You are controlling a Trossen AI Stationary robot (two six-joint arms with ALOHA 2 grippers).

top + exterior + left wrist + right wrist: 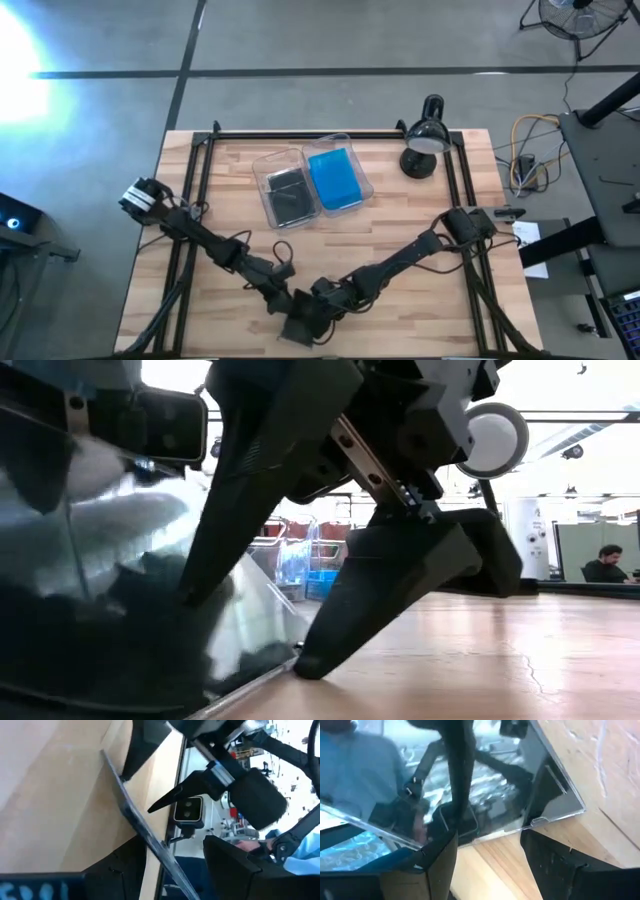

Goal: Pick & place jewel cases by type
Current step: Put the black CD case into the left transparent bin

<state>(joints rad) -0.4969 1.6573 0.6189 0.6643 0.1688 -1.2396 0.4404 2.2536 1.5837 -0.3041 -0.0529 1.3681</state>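
Note:
Next, my left gripper grips the smoky grey jewel case by its edge (150,845) to sort it into the tray of dark cases.
A smoky grey jewel case (300,326) sits tilted at the table's near edge, where both arms meet. In the low view its lower edge (288,656) rests on the wood and its face rises toward the left. My left gripper (172,870) is open with the case running edge-on between its fingers. My right gripper (487,865) is open beside the case (540,785), its fingers both on the same side of it, by the case's near edge. Further cases lie in two clear trays: dark ones (288,196) and blue ones (333,178). My left gripper has the tilted case between its open fingers. One finger (117,872) lies against the face (147,842) turned toward the table, and the other finger (235,865) stands apart. The case leans with its lower edge on the wood. My right gripper has a fingertip (131,764) at the case's end (116,770); I cannot tell whether it touches.
The two clear trays (262,165) stand side by side in the table's middle toward the far edge. A black desk lamp (424,140) stands at the far right corner. Black rails (205,170) frame the table. Bare wood lies between the trays and the grippers.

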